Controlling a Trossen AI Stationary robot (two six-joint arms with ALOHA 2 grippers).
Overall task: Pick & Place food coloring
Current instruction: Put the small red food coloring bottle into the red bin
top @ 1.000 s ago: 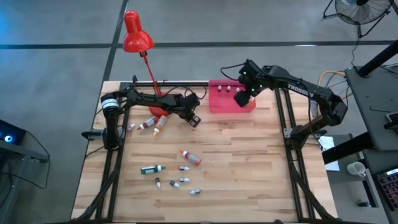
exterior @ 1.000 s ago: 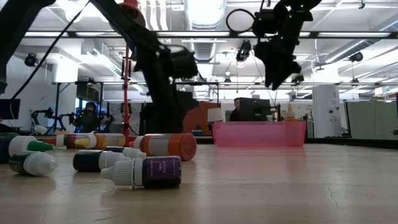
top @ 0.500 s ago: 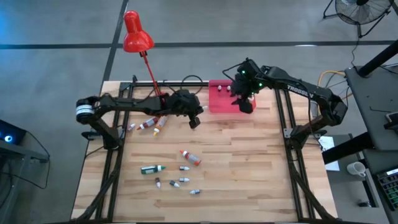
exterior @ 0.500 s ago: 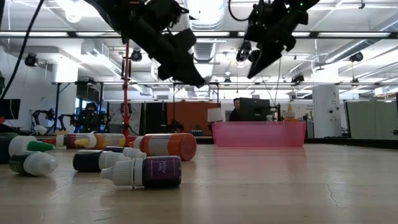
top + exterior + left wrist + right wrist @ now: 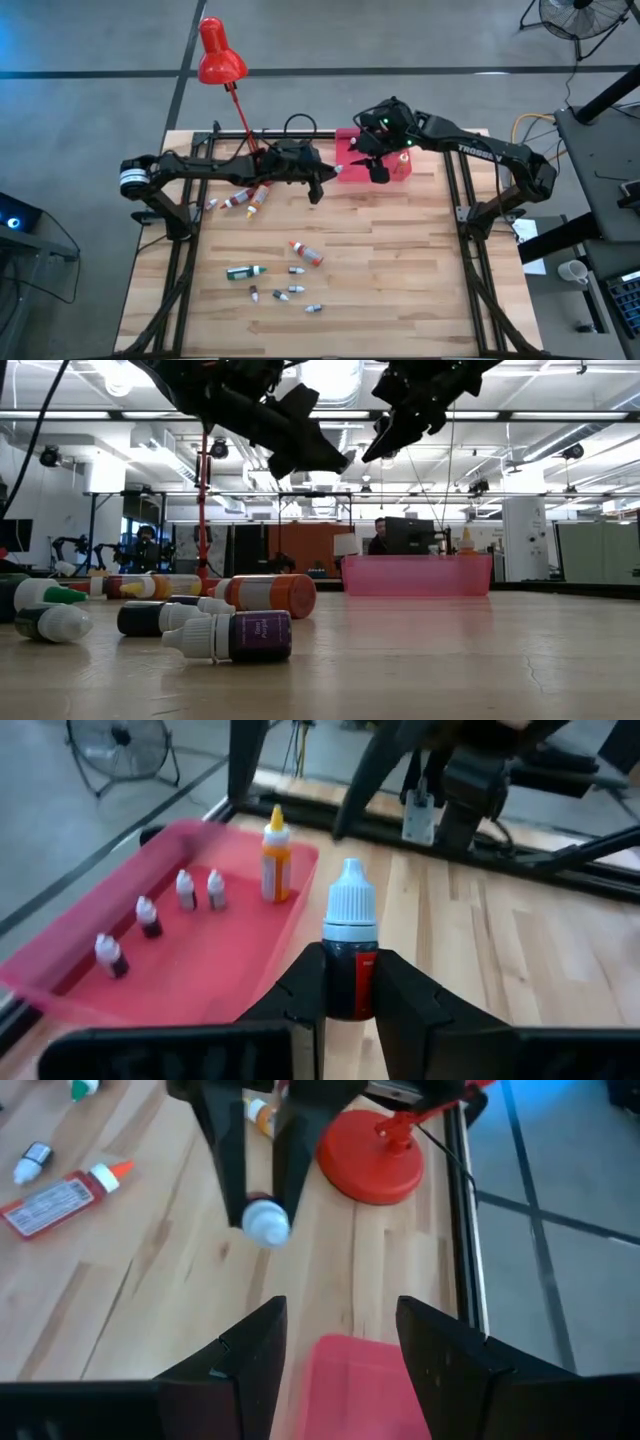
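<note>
I will next pick up the food coloring with my right gripper by its pale cap (image 5: 266, 1223), so that the dark bottle can go into the pink tray (image 5: 360, 1390).
My left gripper (image 5: 350, 1010) hangs above the table just left of the pink tray (image 5: 348, 148), shut on a dark food coloring bottle with a pale cap (image 5: 350, 905); the cap (image 5: 338, 170) also shows from above. My right gripper (image 5: 340, 1345) hovers open over the tray's near side (image 5: 350, 1380), facing the held bottle (image 5: 265, 1220), with nothing between its fingers. In the tray stand several small bottles (image 5: 150, 915) and an orange one (image 5: 276, 855). Loose bottles lie on their sides on the table: an orange-red one (image 5: 306, 252), a green one (image 5: 243, 271), small ones (image 5: 290, 292). My left gripper pinches the bottle's dark body (image 5: 350, 975) between its two fingers. The fingers come almost level from the table's left and lie along the bottle. Its capped end sticks out past the fingertips toward the tray. The bottle is lifted clear of the table.
A red desk lamp (image 5: 220, 55) stands at the far left, its base (image 5: 372, 1155) behind my left gripper. More bottles (image 5: 245, 198) lie under the left arm. In the low view, bottles (image 5: 250, 635) crowd the near left, with bare wood to their right.
My left gripper has risen well clear of the table, tipped from pointing steeply down to almost level, and shifted a little toward the tray, staying shut. My right gripper has tipped up from pointing steeply down to slanting toward my left gripper and drifted toward the table's left over the tray, its fingers staying apart.
</note>
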